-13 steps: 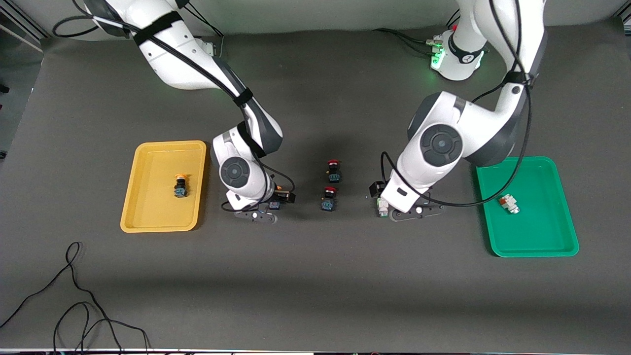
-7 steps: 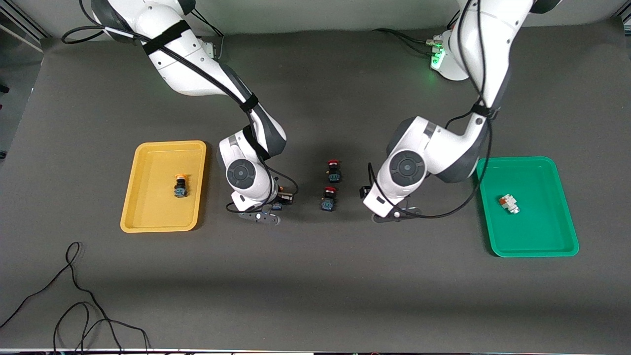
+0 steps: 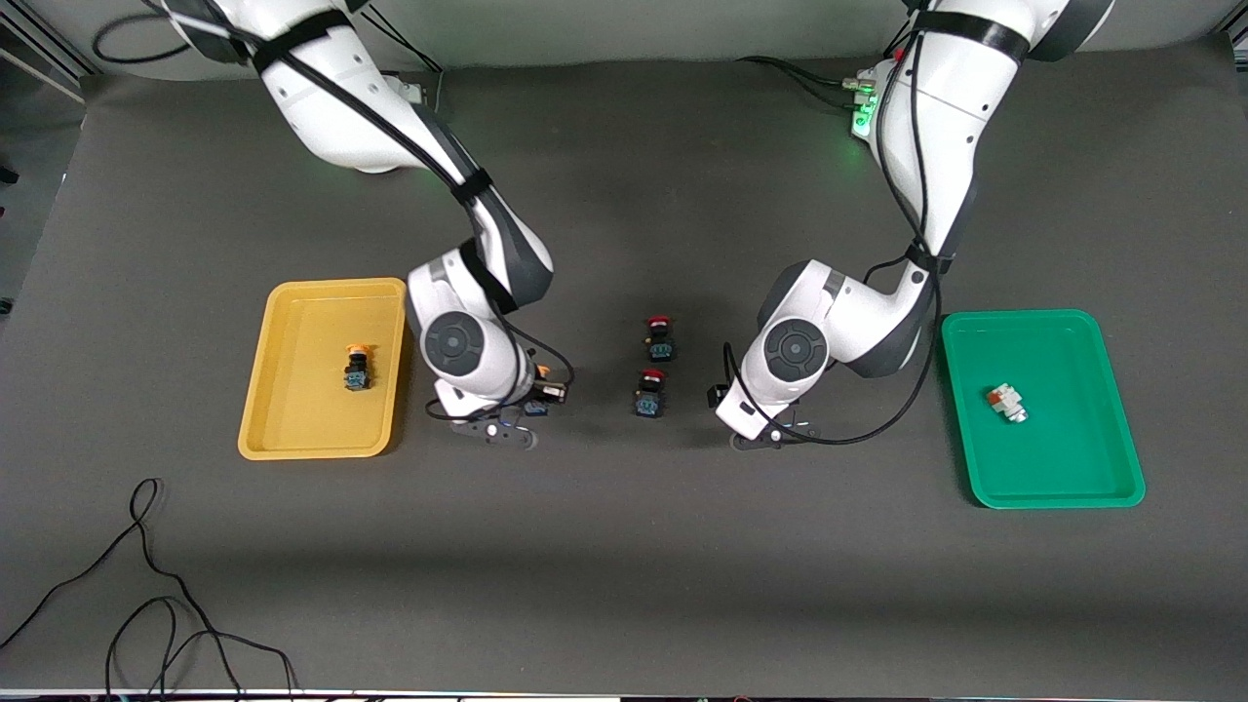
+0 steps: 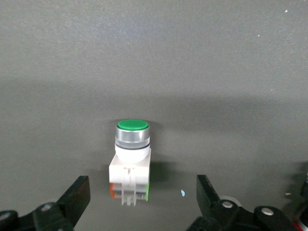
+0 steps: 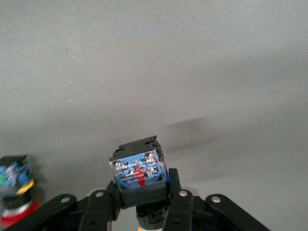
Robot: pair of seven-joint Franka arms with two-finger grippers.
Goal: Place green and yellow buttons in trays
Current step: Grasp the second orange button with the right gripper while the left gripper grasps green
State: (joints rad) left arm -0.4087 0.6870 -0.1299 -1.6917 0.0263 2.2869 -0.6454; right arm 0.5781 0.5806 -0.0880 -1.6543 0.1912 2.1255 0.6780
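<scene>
My left gripper should close on the button now, because its fingers are on both sides of the button's white body (image 4: 129,172) in the left wrist view.
My right gripper (image 3: 526,405) is shut on a yellow-capped button (image 5: 139,169) with a dark blue body and holds it a little above the mat, beside the yellow tray (image 3: 302,414). A second yellow button (image 3: 358,369) lies in that tray. My left gripper (image 4: 143,204) is open. Its fingers (image 4: 77,199) stand on either side of a white button with a green cap (image 4: 132,161) that stands on the mat. In the front view the left gripper (image 3: 770,431) hides this button. Another white and green button (image 3: 1004,402) lies in the green tray (image 3: 1063,458).
Two red-capped dark buttons (image 3: 660,337) (image 3: 650,391) stand on the mat between the two grippers. One shows at the edge of the right wrist view (image 5: 12,192). A black cable (image 3: 146,595) lies near the front edge at the right arm's end.
My left arm has swung toward the middle and come down over the green button, which it now hides. My right gripper has shifted slightly toward the yellow tray with its button.
</scene>
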